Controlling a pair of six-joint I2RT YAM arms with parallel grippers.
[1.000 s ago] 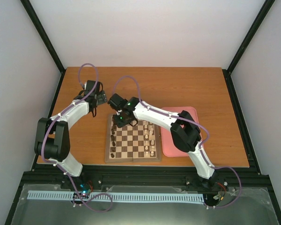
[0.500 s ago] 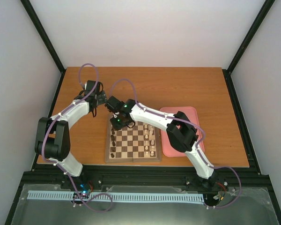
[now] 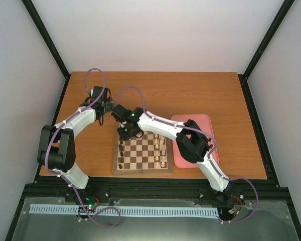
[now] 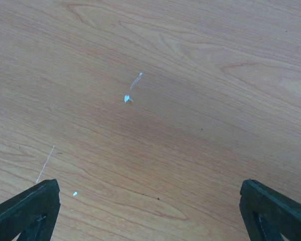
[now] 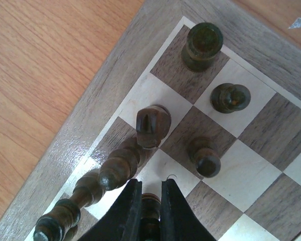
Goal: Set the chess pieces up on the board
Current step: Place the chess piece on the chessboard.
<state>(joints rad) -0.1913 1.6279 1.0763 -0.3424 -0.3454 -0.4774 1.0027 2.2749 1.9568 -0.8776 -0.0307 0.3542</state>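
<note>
The dark chess piece hangs upright just above its light square, so it is now time to open my right gripper.
The board (image 3: 142,169) lies at the table's near middle, with dark pieces (image 3: 121,153) down its left side and cream pieces on its right. My right gripper (image 3: 125,133) hangs over the board's far left corner, shut on a dark chess piece (image 5: 151,207) just above a light square. In the right wrist view a rook (image 5: 202,45), a knight (image 5: 152,125), a bishop (image 5: 118,169) and two pawns (image 5: 231,97) stand around it. My left gripper (image 3: 109,106) is open and empty over bare table beyond the board; its fingertips (image 4: 27,211) show at the frame's bottom corners.
A pink tray (image 3: 190,150) lies to the right of the board, partly under my right arm. The two grippers are close together near the board's far left corner. The board's tan border (image 5: 105,85) meets the bare wood table (image 4: 155,100).
My right gripper has moved left along the board's far edge, towards its far left corner, with the dark piece in it. The left arm has barely moved.
</note>
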